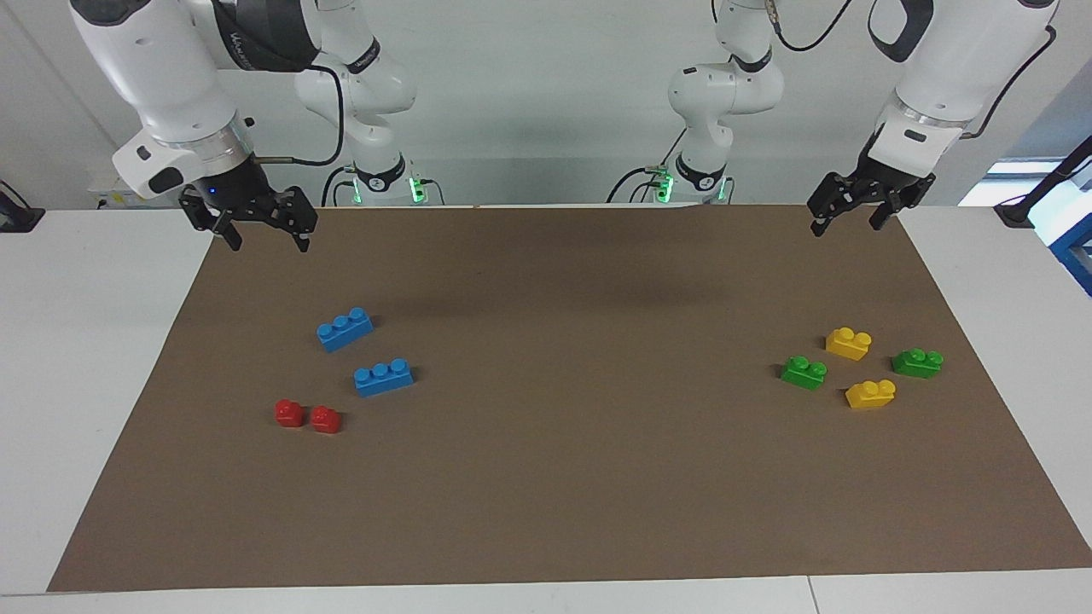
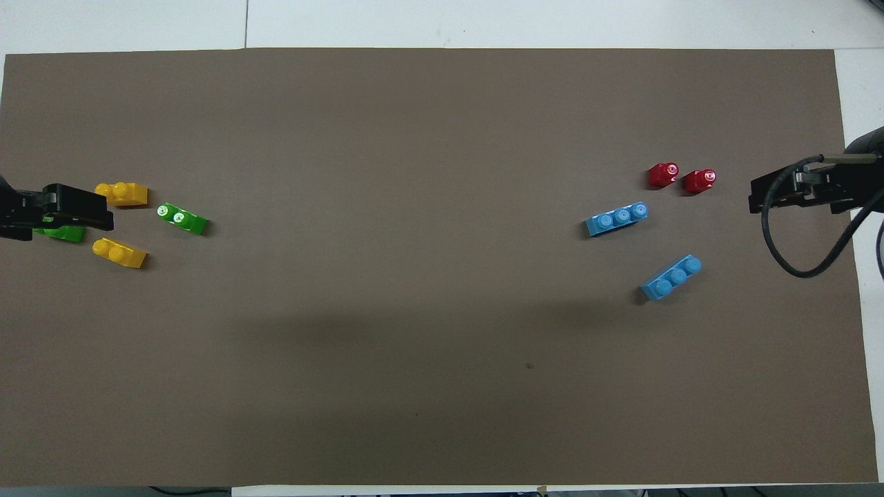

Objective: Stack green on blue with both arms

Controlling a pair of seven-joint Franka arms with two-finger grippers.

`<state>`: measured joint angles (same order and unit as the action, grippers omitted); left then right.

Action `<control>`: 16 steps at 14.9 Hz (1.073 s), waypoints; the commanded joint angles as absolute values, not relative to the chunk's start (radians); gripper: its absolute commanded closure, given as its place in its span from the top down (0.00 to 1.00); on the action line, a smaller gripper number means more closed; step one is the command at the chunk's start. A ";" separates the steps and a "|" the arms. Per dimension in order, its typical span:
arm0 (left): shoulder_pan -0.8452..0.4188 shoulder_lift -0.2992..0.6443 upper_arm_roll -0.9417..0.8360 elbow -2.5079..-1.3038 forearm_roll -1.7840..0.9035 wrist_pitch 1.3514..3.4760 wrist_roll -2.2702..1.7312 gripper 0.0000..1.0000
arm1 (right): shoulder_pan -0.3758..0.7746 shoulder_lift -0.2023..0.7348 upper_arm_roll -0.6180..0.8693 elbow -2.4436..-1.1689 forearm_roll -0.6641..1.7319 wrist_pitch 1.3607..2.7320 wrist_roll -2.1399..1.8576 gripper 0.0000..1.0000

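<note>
The bright-green brick is to be stacked on the light-blue brick (image 2: 617, 219), so I will next grab it by one end (image 2: 181, 219) with my left gripper.
The bright-green two-stud brick (image 1: 804, 372) (image 2: 182, 219) lies on the brown mat at the left arm's end, among the yellow bricks. Two light-blue three-stud bricks lie at the right arm's end: one (image 1: 345, 328) (image 2: 678, 277) nearer to the robots, the other (image 1: 384, 376) (image 2: 617, 219) farther. My left gripper (image 1: 847, 224) (image 2: 83, 210) is open and empty, raised over the mat's end by the green and yellow bricks. My right gripper (image 1: 266, 239) (image 2: 766, 197) is open and empty, raised over the mat's edge at its own end.
A darker green brick (image 1: 917, 362) (image 2: 65, 235) is partly covered by the left gripper in the overhead view. Two yellow bricks (image 1: 849, 342) (image 1: 870, 394) lie beside the greens. Two red bricks (image 1: 289, 413) (image 1: 325, 419) lie beside the blues. The mat (image 1: 563, 409) rests on a white table.
</note>
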<state>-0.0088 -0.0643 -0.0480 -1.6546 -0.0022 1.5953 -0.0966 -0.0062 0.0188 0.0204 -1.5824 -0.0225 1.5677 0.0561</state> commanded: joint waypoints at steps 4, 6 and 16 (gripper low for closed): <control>-0.014 -0.072 -0.043 -1.649 -0.002 1.585 -0.104 1.00 | -0.028 0.023 0.028 -1.569 -0.021 1.560 0.072 1.00; -0.012 -0.072 -0.043 -1.649 -0.002 1.586 -0.104 1.00 | -0.049 0.021 0.029 -1.574 -0.020 1.559 0.068 1.00; -0.008 -0.098 -0.041 -1.708 -0.003 1.655 -0.246 1.00 | -0.038 -0.002 0.029 -1.654 -0.020 1.687 0.201 1.00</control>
<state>-0.0074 -0.0647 -0.0440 -1.6561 -0.0022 1.6052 -0.1473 -0.0323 0.0199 0.0227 -1.6143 -0.0222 1.6626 0.1661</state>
